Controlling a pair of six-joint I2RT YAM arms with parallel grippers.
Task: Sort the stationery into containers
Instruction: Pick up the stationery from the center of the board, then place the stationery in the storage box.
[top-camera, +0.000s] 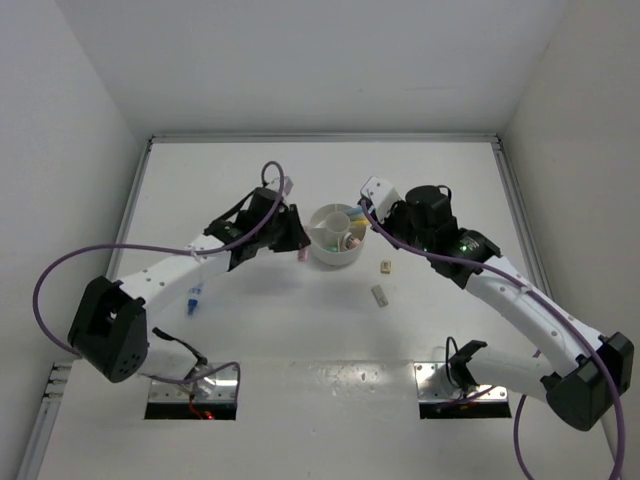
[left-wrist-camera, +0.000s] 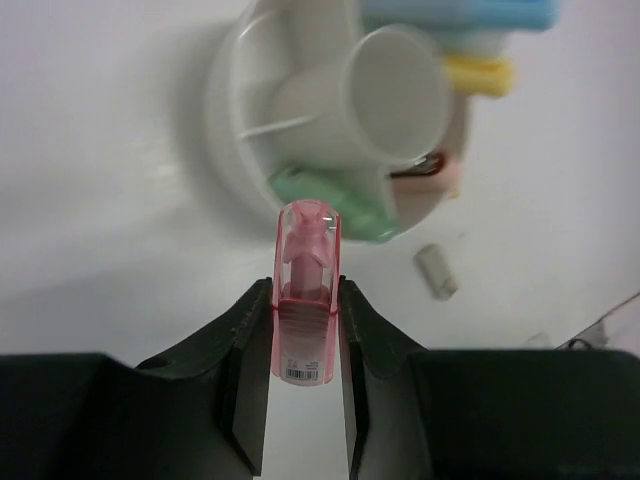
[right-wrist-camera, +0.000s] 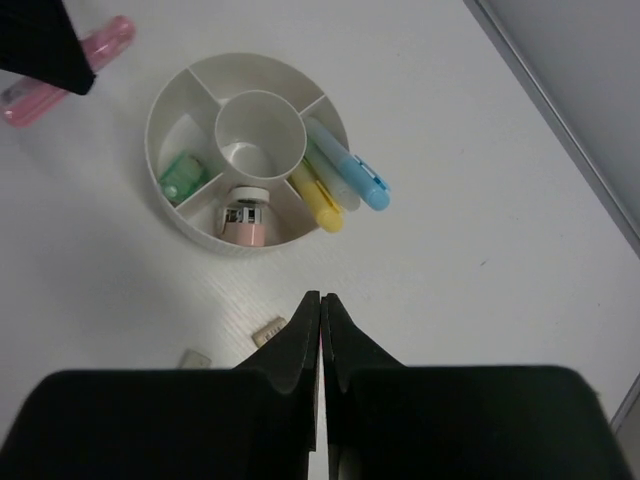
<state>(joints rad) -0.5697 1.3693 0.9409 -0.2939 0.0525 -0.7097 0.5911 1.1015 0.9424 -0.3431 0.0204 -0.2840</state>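
The pink marker (left-wrist-camera: 305, 250) is hanging outside the organiser's rim and would miss if the left gripper opened now, so the left gripper should first move the marker toward the green marker's wedge.
The round white organiser (top-camera: 337, 250) stands mid-table and also shows in the left wrist view (left-wrist-camera: 235, 120) and the right wrist view (right-wrist-camera: 165, 95). Its wedges hold a green marker (right-wrist-camera: 180, 175), a pink bottle (right-wrist-camera: 245, 225), a yellow marker (right-wrist-camera: 318, 200) and a light blue marker (right-wrist-camera: 355, 180). My left gripper (top-camera: 298, 240) (left-wrist-camera: 306, 295) is shut on a pink marker (left-wrist-camera: 305, 250), just left of the organiser, cap pointing at its rim. My right gripper (top-camera: 372, 215) (right-wrist-camera: 320, 300) is shut, above the table right of the organiser.
A tan eraser block (top-camera: 385, 266) (right-wrist-camera: 270, 330) and a grey eraser block (top-camera: 379, 294) (right-wrist-camera: 195, 357) (left-wrist-camera: 437, 270) lie on the table in front of the organiser. A blue marker (top-camera: 193, 300) lies at near left by the left arm. White walls enclose the table.
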